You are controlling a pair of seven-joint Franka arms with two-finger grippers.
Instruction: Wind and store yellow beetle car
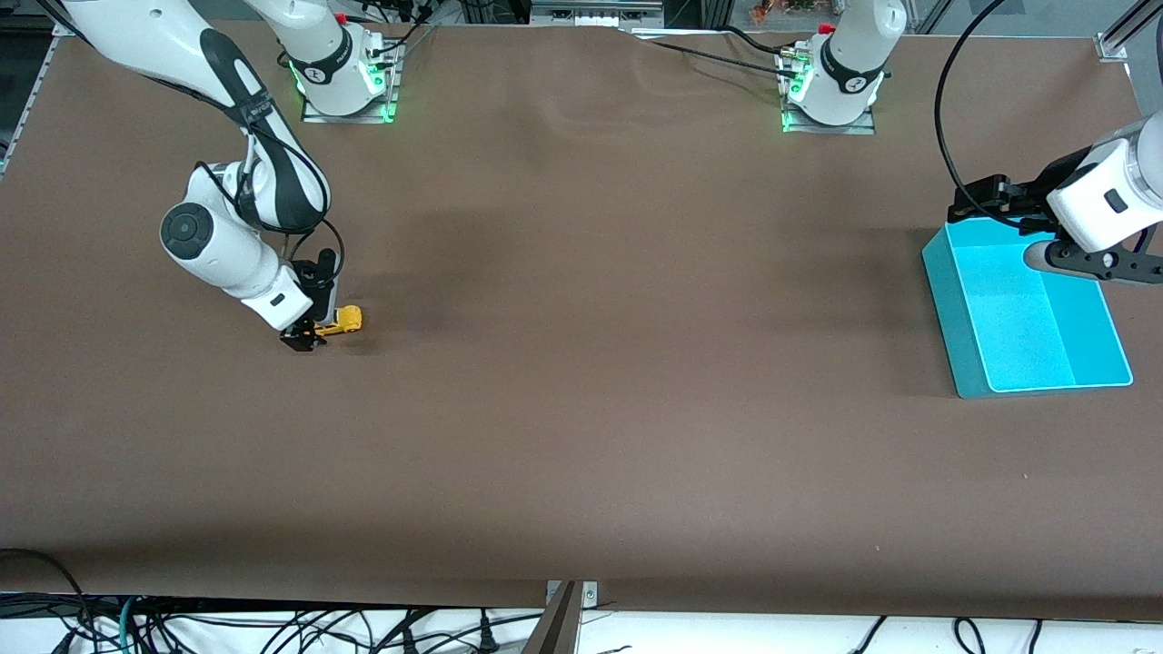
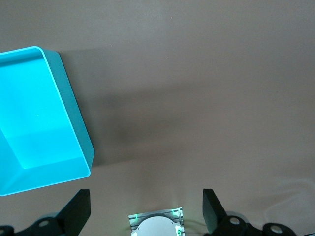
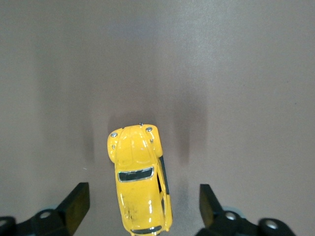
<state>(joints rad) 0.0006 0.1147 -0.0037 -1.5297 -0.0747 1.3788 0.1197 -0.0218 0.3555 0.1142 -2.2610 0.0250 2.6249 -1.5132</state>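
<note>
I should close my right gripper on the yellow car now, since its open fingers are on either side of the yellow car's rear body point(image 3: 141, 206). Closing now would hold the car.
The yellow beetle car point(image 1: 343, 321) sits on the brown table toward the right arm's end. In the right wrist view the car point(image 3: 139, 177) lies between the two spread fingers, with gaps on both sides. My right gripper point(image 1: 305, 337) is open, low over the table around the car's rear end. My left gripper point(image 1: 977, 204) is open and empty, up over the farther rim of the cyan bin point(image 1: 1029, 318). In the left wrist view the bin point(image 2: 34, 123) shows beside the spread fingers point(image 2: 78, 209).
The cyan bin stands at the left arm's end of the table and holds nothing visible. The arms' bases point(image 1: 345, 68) stand along the table's farthest edge. Cables hang along the nearest edge.
</note>
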